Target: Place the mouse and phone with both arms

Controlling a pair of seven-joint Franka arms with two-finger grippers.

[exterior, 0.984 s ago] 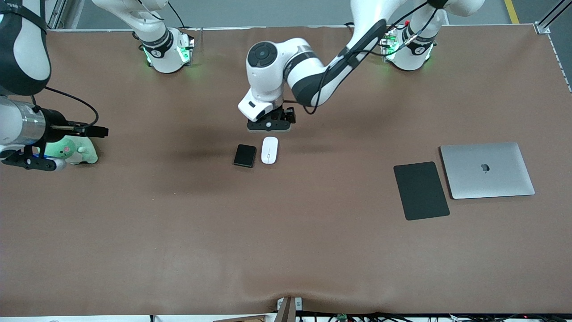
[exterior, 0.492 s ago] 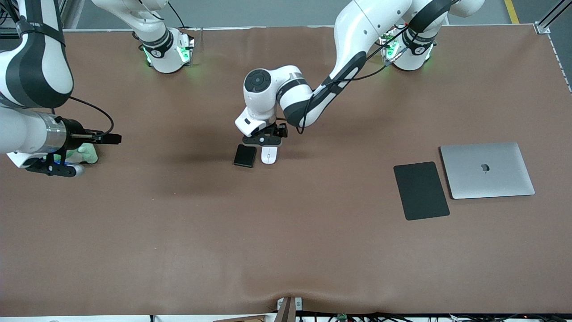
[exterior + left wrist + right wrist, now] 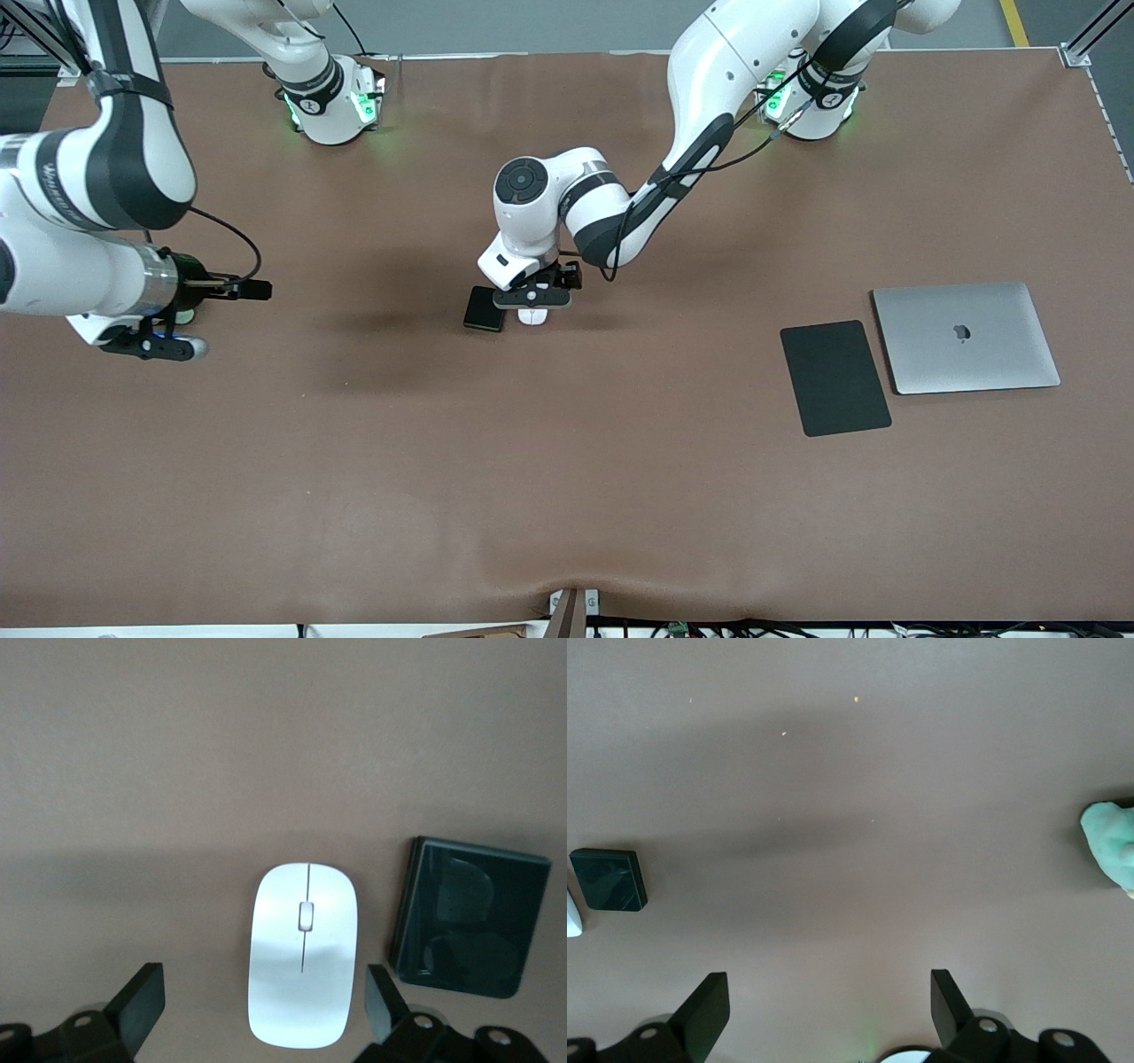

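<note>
The fingers of my left gripper are above the sides of the white mouse, so they would miss the mouse if they closed now. My left gripper has to first go lower.
The white mouse (image 3: 303, 952) lies on the brown table beside the black phone (image 3: 468, 917). My left gripper (image 3: 532, 299) is low over the mouse, open, with one finger on each side of it and not touching; it hides most of the mouse (image 3: 532, 318) in the front view. The phone (image 3: 485, 308) lies beside it toward the right arm's end. My right gripper (image 3: 152, 347) is open and empty over bare table near the right arm's end. Its wrist view shows the phone (image 3: 609, 879) and an edge of the mouse (image 3: 571, 917) far off.
A flat black mouse pad (image 3: 835, 377) and a closed silver laptop (image 3: 966, 337) lie side by side toward the left arm's end. A green plush toy (image 3: 1109, 846) lies by the right gripper.
My left gripper has come down from beside the mouse to straddle it. My right arm has moved toward the table's middle, and it now covers the green toy in the front view.
</note>
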